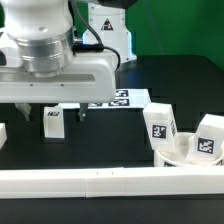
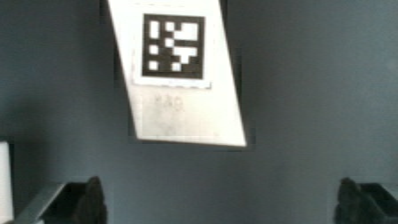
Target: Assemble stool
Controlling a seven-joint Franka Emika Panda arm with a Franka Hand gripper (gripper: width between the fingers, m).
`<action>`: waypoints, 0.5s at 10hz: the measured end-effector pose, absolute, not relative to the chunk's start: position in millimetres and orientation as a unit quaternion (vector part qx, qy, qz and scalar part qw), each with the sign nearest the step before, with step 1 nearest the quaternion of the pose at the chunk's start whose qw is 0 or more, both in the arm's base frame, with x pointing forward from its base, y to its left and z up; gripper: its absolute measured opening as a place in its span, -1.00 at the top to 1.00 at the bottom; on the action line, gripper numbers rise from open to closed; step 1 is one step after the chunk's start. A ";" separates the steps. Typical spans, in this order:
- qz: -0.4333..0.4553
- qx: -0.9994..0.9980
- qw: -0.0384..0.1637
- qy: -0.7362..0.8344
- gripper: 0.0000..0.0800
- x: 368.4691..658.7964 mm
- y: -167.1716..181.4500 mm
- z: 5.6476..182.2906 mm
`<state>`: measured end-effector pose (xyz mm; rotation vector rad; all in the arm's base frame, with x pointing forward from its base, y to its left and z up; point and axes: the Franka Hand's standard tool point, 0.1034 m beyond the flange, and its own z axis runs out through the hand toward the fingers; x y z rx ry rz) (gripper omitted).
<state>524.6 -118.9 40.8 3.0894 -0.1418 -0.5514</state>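
Observation:
My fingers stop short of the leg's near end [image 2: 189, 130], bare table between; I should move toward the leg, then close on it.
A white stool leg [image 1: 54, 122] with a square tag lies on the dark table below my gripper [image 1: 54, 112]. In the wrist view the same leg [image 2: 182, 80] lies tag-up between and beyond my open fingers [image 2: 80, 200], and nothing is held. My gripper [image 2: 222, 205] hovers above it. The round white seat [image 1: 178, 153] sits at the exterior view's right. Two more tagged legs [image 1: 160, 122] [image 1: 207, 135] stand upright on or in it. I cannot tell whether they are seated in sockets.
The marker board [image 1: 115, 98] lies flat behind the leg. A long white rail [image 1: 110, 182] runs along the front of the table. A white piece [image 1: 3, 133] shows at the exterior view's left edge; a white edge [image 2: 6, 175] also shows in the wrist view.

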 end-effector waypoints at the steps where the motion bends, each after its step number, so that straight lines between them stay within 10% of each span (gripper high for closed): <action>1: -0.201 0.978 -0.005 -0.047 -0.62 524.1 -119.6 40.6; 5: -0.327 0.943 -0.026 -0.048 -0.62 512.9 -115.6 31.9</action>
